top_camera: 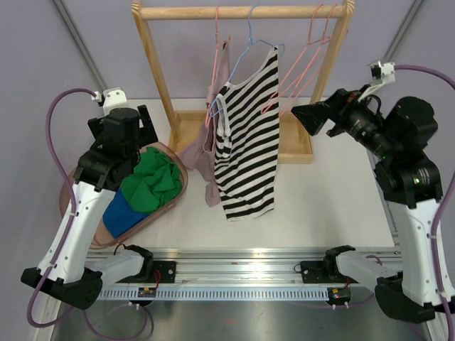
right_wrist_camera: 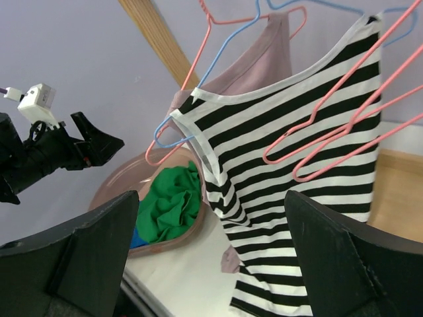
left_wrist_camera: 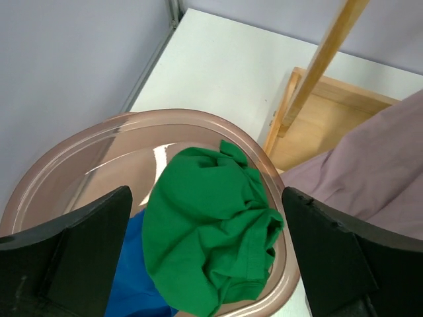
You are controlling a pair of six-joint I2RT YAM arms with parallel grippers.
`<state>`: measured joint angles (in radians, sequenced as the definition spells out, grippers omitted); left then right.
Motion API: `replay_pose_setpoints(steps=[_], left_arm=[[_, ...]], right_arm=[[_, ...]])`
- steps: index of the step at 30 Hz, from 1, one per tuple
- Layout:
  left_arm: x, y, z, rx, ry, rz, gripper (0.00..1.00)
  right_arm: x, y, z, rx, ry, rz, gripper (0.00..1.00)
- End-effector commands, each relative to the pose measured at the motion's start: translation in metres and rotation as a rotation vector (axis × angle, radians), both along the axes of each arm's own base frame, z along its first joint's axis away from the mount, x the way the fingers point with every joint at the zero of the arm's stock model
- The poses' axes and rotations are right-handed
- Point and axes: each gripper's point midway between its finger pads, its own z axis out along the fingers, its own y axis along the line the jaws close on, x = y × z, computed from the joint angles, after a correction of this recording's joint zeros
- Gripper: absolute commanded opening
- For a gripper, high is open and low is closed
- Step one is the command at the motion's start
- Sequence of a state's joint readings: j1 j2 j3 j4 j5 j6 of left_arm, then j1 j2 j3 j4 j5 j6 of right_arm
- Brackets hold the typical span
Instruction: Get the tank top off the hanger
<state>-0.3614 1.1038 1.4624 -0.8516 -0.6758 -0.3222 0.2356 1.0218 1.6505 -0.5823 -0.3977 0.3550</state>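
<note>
The robot's right gripper will next grab the blue hanger by one arm below the hook (top_camera: 242, 55) (right_wrist_camera: 231, 39), so the tank top stays free to slip off.
A black-and-white striped tank top (top_camera: 247, 142) hangs on a blue hanger (top_camera: 250, 35) from the wooden rack's top bar (top_camera: 185, 12). In the right wrist view the top (right_wrist_camera: 297, 152) fills the centre, with the blue hanger (right_wrist_camera: 173, 141) poking out of its left armhole. My right gripper (top_camera: 320, 114) is open and empty, raised to the right of the top and facing it, apart from it (right_wrist_camera: 211, 198). My left gripper (top_camera: 122, 128) is open and empty above the bowl at the left (left_wrist_camera: 206, 195).
A mauve tank top (top_camera: 213, 106) hangs on a pink hanger just behind and left of the striped one. Empty pink hangers (top_camera: 306, 64) hang to its right. A brown bowl (left_wrist_camera: 79, 142) holds a green garment (left_wrist_camera: 205, 224) and a blue one (top_camera: 121, 209). The rack's wooden base (top_camera: 295, 149) lies behind.
</note>
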Motion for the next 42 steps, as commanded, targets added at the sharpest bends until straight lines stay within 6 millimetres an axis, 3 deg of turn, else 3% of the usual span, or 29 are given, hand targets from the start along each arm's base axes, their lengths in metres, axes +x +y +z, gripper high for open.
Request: replay_pose_setpoints(steps=[1, 6, 8, 10, 11, 12, 14, 15, 19, 22, 23, 24, 26, 27, 28, 32, 35, 38, 42], left_arm=[[-0.004, -0.01, 0.017, -0.057, -0.063, -0.074, 0.99], [-0.016, -0.035, 0.005, -0.099, -0.011, -0.242, 0.99], [-0.02, -0.043, -0.006, -0.112, 0.019, -0.294, 0.99], [-0.027, -0.048, -0.013, -0.111, 0.027, -0.336, 0.99], [-0.03, -0.053, -0.013, -0.122, 0.023, -0.368, 0.99], [-0.033, -0.055, -0.015, -0.123, 0.024, -0.388, 0.99], [-0.041, -0.06, -0.016, -0.138, 0.005, -0.436, 0.99], [-0.044, -0.061, -0.016, -0.141, -0.004, -0.451, 0.99], [-0.056, -0.057, -0.018, -0.127, -0.063, -0.471, 0.99], [-0.058, -0.05, -0.021, -0.108, -0.088, -0.445, 0.99], [-0.058, -0.049, -0.02, -0.108, -0.095, -0.445, 0.99], [-0.057, -0.05, -0.025, -0.107, -0.088, -0.447, 0.99], [-0.056, -0.053, -0.028, -0.109, -0.078, -0.46, 0.99], [-0.056, -0.053, -0.031, -0.107, -0.07, -0.461, 0.99], [-0.055, -0.054, -0.031, -0.108, -0.069, -0.463, 0.99], [-0.056, -0.056, -0.031, -0.112, -0.072, -0.476, 0.99], [-0.057, -0.057, -0.031, -0.115, -0.08, -0.486, 0.99], [-0.057, -0.059, -0.033, -0.118, -0.075, -0.494, 0.99], [-0.056, -0.061, -0.036, -0.119, -0.066, -0.501, 0.99]], right_arm=[[0.015, 0.023, 0.011, 0.085, 0.045, 0.112, 0.99], [0.059, 0.023, 0.002, 0.135, 0.14, -0.001, 0.96], [0.062, 0.035, 0.001, 0.116, 0.144, -0.01, 0.95], [0.079, 0.037, 0.001, 0.076, 0.136, -0.1, 0.94], [0.077, 0.052, 0.001, 0.058, 0.133, -0.081, 0.94], [0.089, 0.054, 0.0, 0.034, 0.135, -0.123, 0.94], [0.097, 0.059, 0.01, 0.032, 0.119, -0.179, 0.92], [0.11, 0.064, 0.001, 0.016, 0.137, -0.205, 0.92], [0.138, 0.077, 0.005, 0.013, 0.112, -0.269, 0.89], [0.154, 0.097, 0.007, -0.022, 0.111, -0.26, 0.87], [0.152, 0.096, 0.028, 0.0, 0.072, -0.271, 0.87], [0.164, 0.111, 0.007, -0.055, 0.105, -0.264, 0.87], [0.168, 0.11, 0.017, -0.062, 0.078, -0.311, 0.87], [0.182, 0.119, 0.001, -0.109, 0.086, -0.326, 0.87], [0.181, 0.126, -0.001, -0.127, 0.076, -0.33, 0.88], [0.2, 0.122, -0.016, -0.207, 0.05, -0.466, 0.87], [0.208, 0.116, -0.026, -0.265, 0.05, -0.515, 0.77], [0.207, 0.107, -0.028, -0.293, 0.05, -0.552, 0.64], [0.197, 0.094, -0.017, -0.308, 0.026, -0.569, 0.57]])
